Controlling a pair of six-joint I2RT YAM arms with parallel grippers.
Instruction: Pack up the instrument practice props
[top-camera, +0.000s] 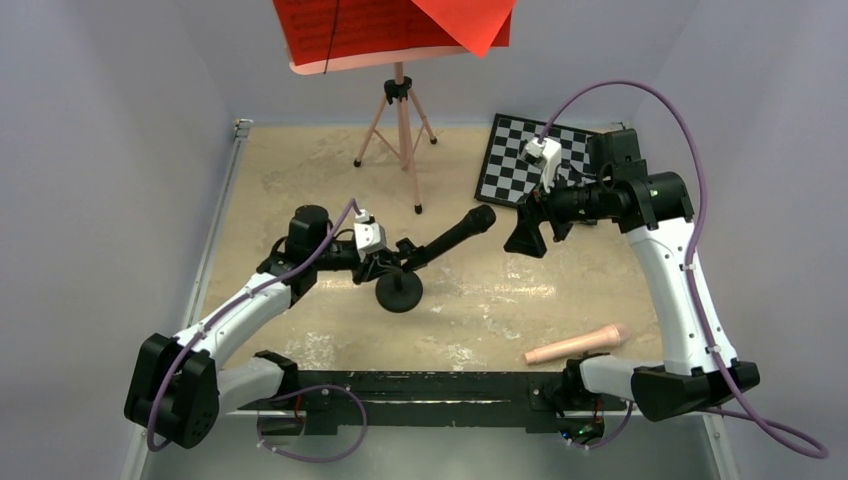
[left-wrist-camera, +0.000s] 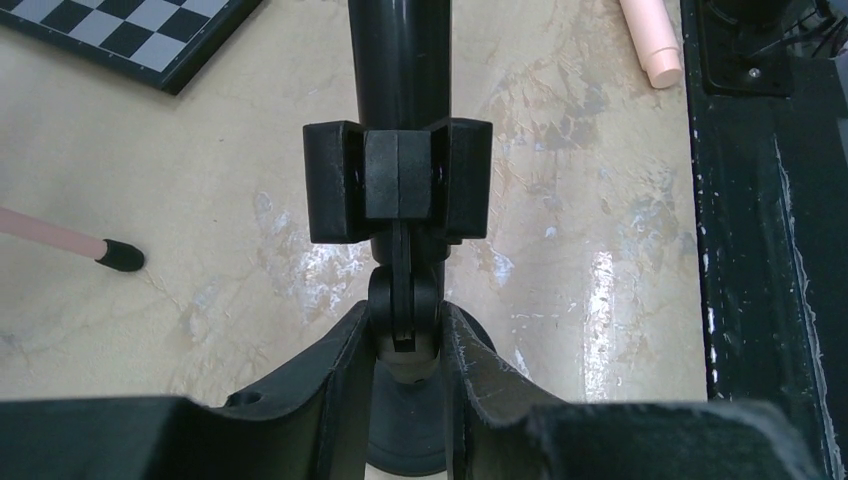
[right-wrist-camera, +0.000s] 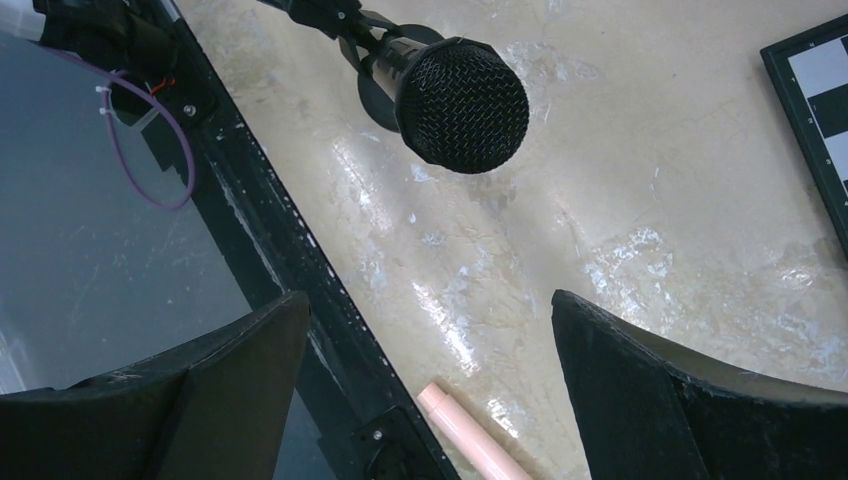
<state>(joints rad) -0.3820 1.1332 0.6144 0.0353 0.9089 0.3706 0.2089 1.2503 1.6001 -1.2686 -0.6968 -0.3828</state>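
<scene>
The mic stand's round base is flat on the tabletop and the stand would remain standing, so it is now time for my left gripper to open.
The black microphone (top-camera: 455, 236) lies tilted in the clip of the small black round-base mic stand (top-camera: 399, 292) at the table's middle. My left gripper (top-camera: 390, 264) is shut on the stand's short post just under the clip; in the left wrist view the gripper (left-wrist-camera: 405, 325) pinches the joint below the clip (left-wrist-camera: 398, 180). My right gripper (top-camera: 525, 236) hangs open just right of the mic's head, touching nothing; its wrist view shows the mesh head (right-wrist-camera: 462, 105) ahead of the open gripper (right-wrist-camera: 430, 300). The pink tripod music stand (top-camera: 401, 125) stands at the back with red sheet-music pages (top-camera: 400, 25) on its tray.
A black-and-white chessboard (top-camera: 535, 160) lies at the back right. A loose pink tube (top-camera: 578, 345) rests near the right arm's base, beside the black base rail (top-camera: 420, 385). One tripod foot (left-wrist-camera: 122, 256) stands behind the mic stand.
</scene>
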